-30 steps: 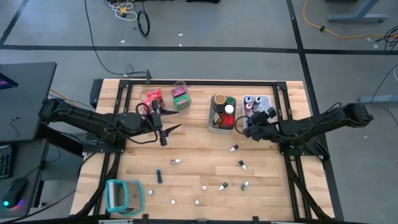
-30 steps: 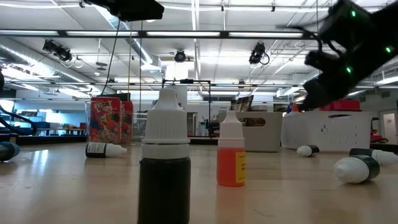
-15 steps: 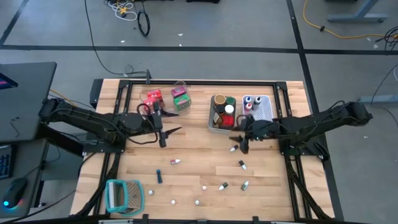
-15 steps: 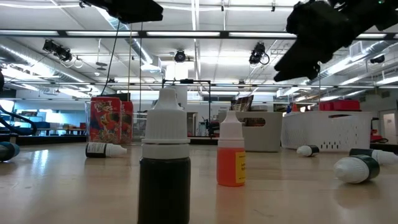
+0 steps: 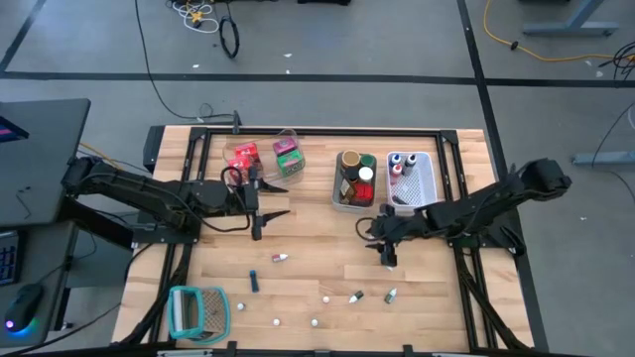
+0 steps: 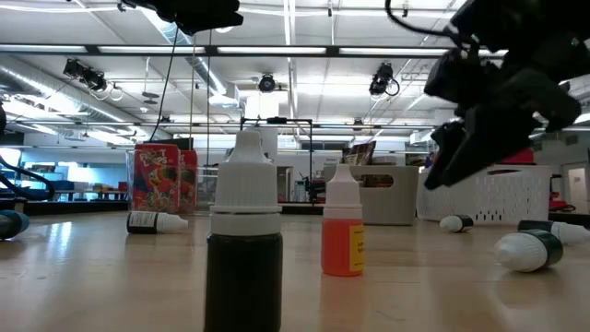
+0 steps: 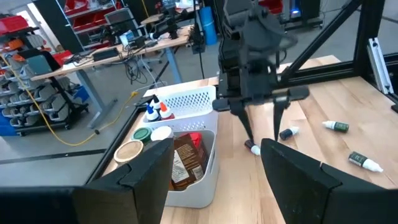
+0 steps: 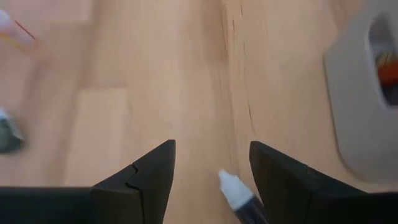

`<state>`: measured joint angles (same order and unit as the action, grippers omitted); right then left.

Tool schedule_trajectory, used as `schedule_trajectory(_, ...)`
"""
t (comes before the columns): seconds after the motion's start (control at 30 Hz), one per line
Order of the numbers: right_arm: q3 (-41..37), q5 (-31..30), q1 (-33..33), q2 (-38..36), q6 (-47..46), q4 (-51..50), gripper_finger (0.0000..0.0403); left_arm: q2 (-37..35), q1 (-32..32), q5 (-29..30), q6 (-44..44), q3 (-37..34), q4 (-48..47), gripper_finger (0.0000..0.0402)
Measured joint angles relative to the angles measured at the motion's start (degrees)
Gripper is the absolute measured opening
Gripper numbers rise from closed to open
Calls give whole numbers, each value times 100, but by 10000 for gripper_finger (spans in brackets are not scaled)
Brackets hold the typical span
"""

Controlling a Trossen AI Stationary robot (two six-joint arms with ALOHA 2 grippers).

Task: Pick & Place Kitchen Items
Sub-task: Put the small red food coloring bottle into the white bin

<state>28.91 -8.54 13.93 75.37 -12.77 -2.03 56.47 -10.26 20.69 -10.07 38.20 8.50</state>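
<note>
My right gripper's fingers are still above the small dark bottle, so it is too early to close. My right gripper lowers to the bottle first, then closes on it.
My right gripper is open and points down at the table in front of the grey bin. Its wrist view shows a small dark bottle with a white tip lying on the wood between the two open fingers, untouched. The left wrist view shows that bottle beneath the right gripper. My left gripper is open and hovers near the red packet and green packet. Small white-capped bottles lie loose or stand upright on the near half of the table.
The grey bin holds a brown jar and capped jars. The white bin beside it holds small bottles. A teal-and-white ribbed holder sits at the near left corner. In the low view a dark bottle and an orange one stand upright.
My right gripper has moved from beside the white bin toward the table's left and near edge. It has come down over a small bottle lying in front of the grey bin. My left arm has kept still.
</note>
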Motion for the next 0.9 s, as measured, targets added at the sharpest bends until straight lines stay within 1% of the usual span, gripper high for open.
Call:
schedule_trajectory(0.13,0,0,-77,339,71,-166,217,0,0,0,0,0,1,251)
schedule_trajectory(0.27,0,-7,-154,566,542,-308,217,0,0,72,-85,0,1,251)
schedule_trajectory(0.43,7,-247,-222,748,1006,-461,217,-1,0,87,-79,0,3,251)
schedule_trajectory(0.53,22,-187,-257,830,1144,-547,212,0,0,87,-79,0,1,251)
schedule_trajectory(0.7,20,6,-262,851,1096,-469,176,0,0,87,-74,0,-3,251)
schedule_trajectory(0.9,11,197,-266,855,339,-384,123,0,0,87,-70,0,-5,251)
